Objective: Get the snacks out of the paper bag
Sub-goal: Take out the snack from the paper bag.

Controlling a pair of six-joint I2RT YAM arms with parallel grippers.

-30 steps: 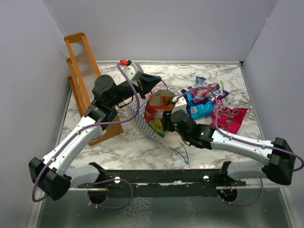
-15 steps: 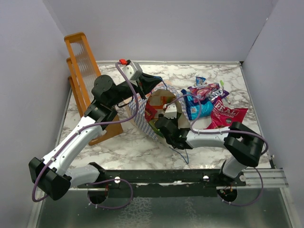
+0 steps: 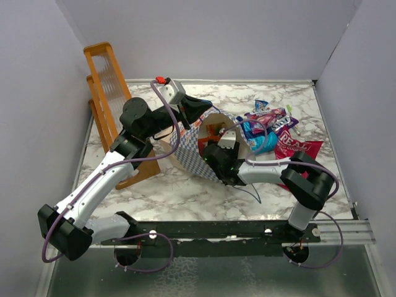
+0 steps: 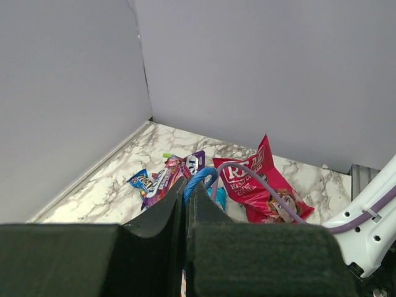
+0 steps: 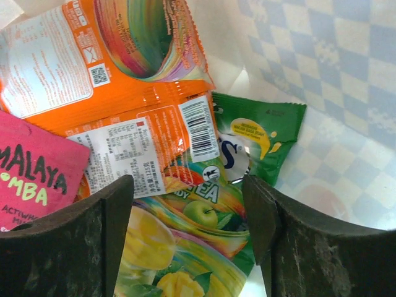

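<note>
My right gripper grabs the orange-red bag by its edge near the barcode [image 5: 189,174] next, so the rest of it stays free to slide from the paper bag.
The blue-and-white checkered paper bag [image 3: 185,151] lies on its side with its round mouth facing right. My left gripper [image 3: 195,110] is shut on its blue cord handle [image 4: 199,180] at the top rim and holds the mouth up. My right gripper [image 3: 215,153] is inside the mouth, open and empty. Between its jaws lies a green-yellow candy bag [image 5: 198,241], with an orange bag [image 5: 124,80] and a pink packet [image 5: 34,179] beside it. On the table to the right lie the pink-red REAL pouch [image 3: 298,148], a blue bag [image 3: 260,140] and purple packets [image 3: 272,120].
An orange wooden rack [image 3: 106,80] stands at the back left, just behind my left arm. A small blue packet [image 3: 261,105] lies near the back wall. Grey walls close in the marble table [image 3: 154,192] on three sides. A loose blue cord [image 3: 252,193] trails in front of the bag.
My right arm has folded back and its gripper has gone from the bag's edge into the mouth. The bag's mouth has opened rounder. My left gripper has stayed put.
</note>
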